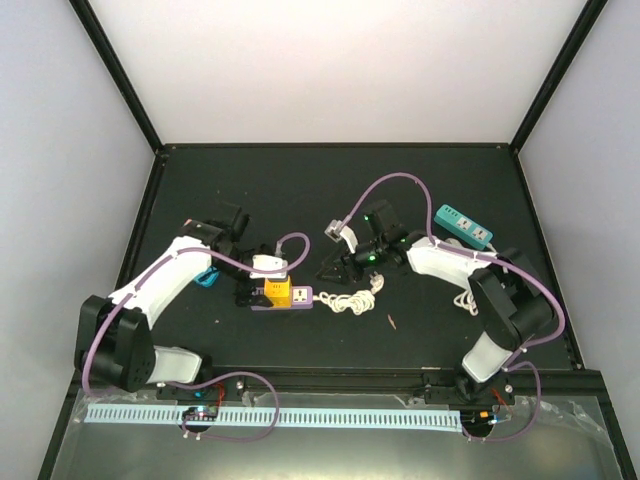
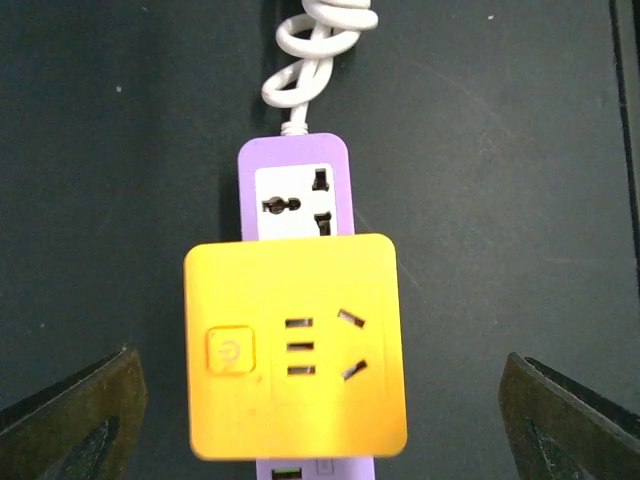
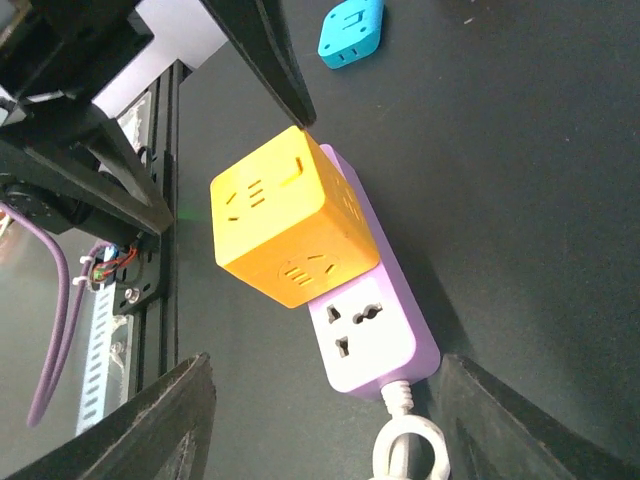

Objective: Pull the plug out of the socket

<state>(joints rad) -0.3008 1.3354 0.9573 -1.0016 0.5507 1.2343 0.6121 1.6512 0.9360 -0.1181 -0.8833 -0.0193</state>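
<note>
I will grab the yellow cube plug (image 1: 277,291) (image 2: 296,348) by its sides across the strip with my left gripper. The socket end then stays free, so the plug can be pulled off.
A yellow cube plug (image 1: 277,291) sits plugged into a purple power strip (image 1: 303,297) near the middle of the table. Its white coiled cord (image 1: 350,298) trails right. My left gripper (image 1: 258,280) is open and straddles the cube; in the left wrist view (image 2: 320,420) the cube (image 2: 297,345) lies between the wide-apart fingers (image 2: 75,420), with the strip's free socket (image 2: 296,204) beyond. My right gripper (image 1: 335,268) is open, just right of the strip's cord end. In its wrist view (image 3: 345,430) the strip (image 3: 372,335) and the cube (image 3: 285,220) lie ahead, untouched.
A teal power strip (image 1: 463,227) lies at the back right. A blue adapter (image 1: 207,277) lies left of the left gripper and also shows in the right wrist view (image 3: 350,30). A small stick (image 1: 392,321) lies near the front. A white cord (image 1: 466,300) lies by the right arm.
</note>
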